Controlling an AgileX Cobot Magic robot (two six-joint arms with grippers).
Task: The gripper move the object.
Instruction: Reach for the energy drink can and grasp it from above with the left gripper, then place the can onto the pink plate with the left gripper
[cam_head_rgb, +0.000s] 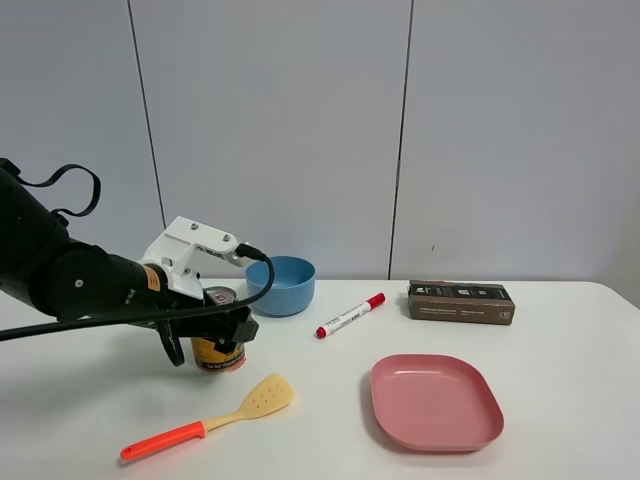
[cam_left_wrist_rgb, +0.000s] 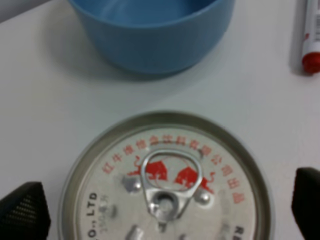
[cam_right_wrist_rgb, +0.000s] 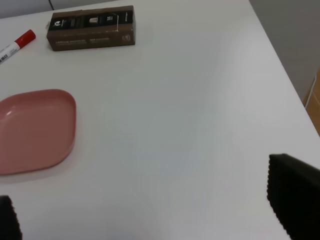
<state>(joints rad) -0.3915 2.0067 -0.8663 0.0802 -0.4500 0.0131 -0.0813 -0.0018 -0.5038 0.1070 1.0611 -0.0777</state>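
The gold-yellow can needs to go to the pink plate (cam_head_rgb: 437, 402), so my left gripper should grab it by its round side (cam_head_rgb: 211, 356) next.
The gold-yellow can (cam_head_rgb: 218, 356) stands upright on the white table, just in front of the blue bowl (cam_head_rgb: 280, 284). My left gripper (cam_head_rgb: 205, 340) has come down around it, one black finger on each side. In the left wrist view the can's silver pull-tab top (cam_left_wrist_rgb: 167, 185) sits between the fingertips (cam_left_wrist_rgb: 22, 212), with a thin strip of table showing on each side, so the jaws look open. My right gripper (cam_right_wrist_rgb: 155, 220) is open and empty above bare table; it is out of the exterior view.
A red-capped marker (cam_head_rgb: 350, 315) lies right of the bowl. A brown box (cam_head_rgb: 461, 301) sits at the back right. A pink plate (cam_head_rgb: 435, 402) lies at the front right. A yellow spatula with an orange handle (cam_head_rgb: 210, 418) lies in front of the can.
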